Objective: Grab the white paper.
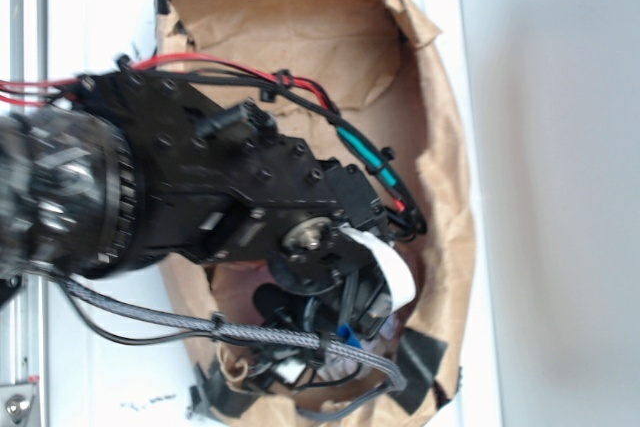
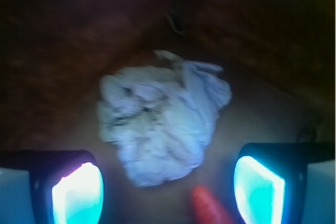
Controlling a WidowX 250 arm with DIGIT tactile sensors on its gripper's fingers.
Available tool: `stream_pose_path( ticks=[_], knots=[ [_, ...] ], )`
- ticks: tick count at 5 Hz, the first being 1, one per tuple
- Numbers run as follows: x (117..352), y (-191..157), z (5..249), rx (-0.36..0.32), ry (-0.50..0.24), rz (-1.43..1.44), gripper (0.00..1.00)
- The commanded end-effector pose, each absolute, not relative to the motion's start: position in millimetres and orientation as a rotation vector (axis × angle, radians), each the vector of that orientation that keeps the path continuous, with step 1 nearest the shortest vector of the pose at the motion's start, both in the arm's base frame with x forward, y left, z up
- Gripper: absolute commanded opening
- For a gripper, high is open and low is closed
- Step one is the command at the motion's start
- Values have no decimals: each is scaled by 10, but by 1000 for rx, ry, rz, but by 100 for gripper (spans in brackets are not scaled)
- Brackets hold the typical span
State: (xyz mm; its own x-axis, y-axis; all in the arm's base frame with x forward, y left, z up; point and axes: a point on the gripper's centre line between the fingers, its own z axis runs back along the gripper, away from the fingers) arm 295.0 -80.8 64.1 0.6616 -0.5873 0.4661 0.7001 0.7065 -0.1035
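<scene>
My gripper grips the paper by its lower part [image 2: 160, 163] next, to lift the white paper out of the bag.
The white paper [image 2: 160, 116] is a crumpled, off-white wad lying on the floor of the brown paper bag [image 2: 63, 51] in the wrist view. My gripper [image 2: 168, 195] is open. Its two glowing fingertips [image 2: 77, 192] stand wide apart at the bottom corners, just short of the wad's near edge, with bag floor between them. A red object's tip [image 2: 210, 208] pokes in near the right finger. In the exterior view my black arm reaches down into the bag [image 1: 300, 17] and the gripper [image 1: 365, 302] sits low inside it. The arm hides the paper there.
The bag's walls [image 1: 450, 177] rise on all sides around the gripper. Red and black cables [image 1: 250, 77] run along the arm. A braided grey cable [image 1: 200, 322] crosses the bag's near rim. White table surface [image 1: 560, 197] lies to the right.
</scene>
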Motion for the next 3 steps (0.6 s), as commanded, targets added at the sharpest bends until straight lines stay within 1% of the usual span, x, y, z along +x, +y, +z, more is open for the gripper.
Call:
stream_pose_path(
  ticks=[1,2,3],
  knots=[
    [3051,-1117,341,-216,-389,-745,95],
    [3136,-1051,268,-184,-381,-699,0],
    [3152,-939,287,-187,-382,-687,0]
  ],
)
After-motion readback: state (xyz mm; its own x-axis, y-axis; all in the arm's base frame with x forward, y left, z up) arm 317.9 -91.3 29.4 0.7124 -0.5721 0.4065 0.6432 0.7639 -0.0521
